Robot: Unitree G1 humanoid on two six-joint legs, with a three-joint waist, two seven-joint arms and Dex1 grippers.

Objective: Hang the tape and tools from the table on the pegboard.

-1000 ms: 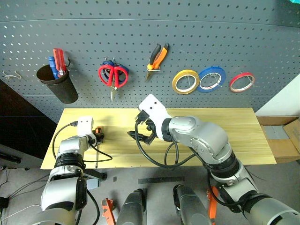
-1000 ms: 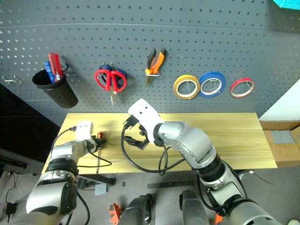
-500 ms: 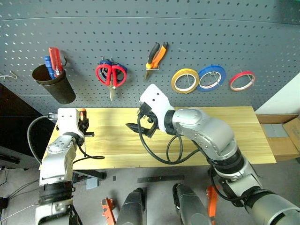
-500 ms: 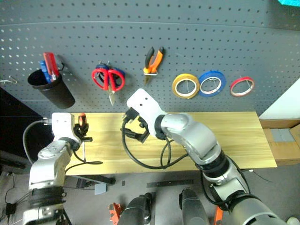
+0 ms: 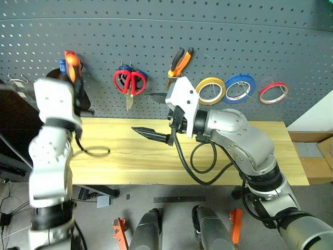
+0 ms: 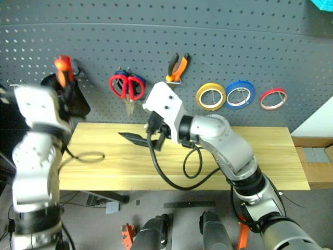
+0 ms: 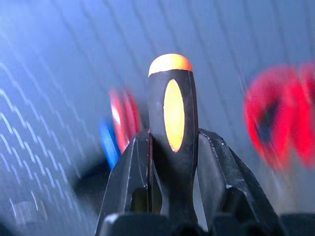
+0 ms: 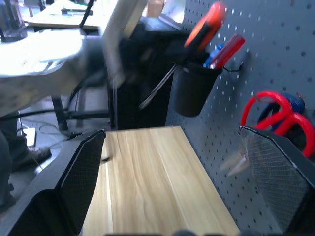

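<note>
I need to keep holding the screwdriver with my left gripper and should move it about 8 cm across, toward the black cup's opening (image 7: 101, 172), before I let go, because the left wrist view shows the screwdriver beside the opening.
My left gripper (image 7: 172, 142) is shut on the screwdriver (image 7: 172, 113), a slim tool with a black-and-orange handle. It holds the tool high against the pegboard (image 5: 130, 31), right at a black cup (image 8: 194, 88) hanging there. The red-handled scissors (image 5: 130, 83), the orange-and-black pliers (image 5: 179, 60) and the yellow tape (image 5: 210, 89) hang on hooks. My right gripper (image 5: 151, 114) is open with nothing in it. It hangs above the middle of the table (image 5: 125, 156), pointing left.
The black cup holds a red and a blue tool (image 8: 229, 49). A blue ring (image 5: 239, 87) and a red ring (image 5: 273, 92) hang to the right of the tape. A loop of my left arm's cable (image 5: 96, 151) hangs over the table's left part.
My left arm has risen from the table's left end to the cup on the pegboard, carrying the screwdriver. My right gripper has risen a little and turned, still open.
</note>
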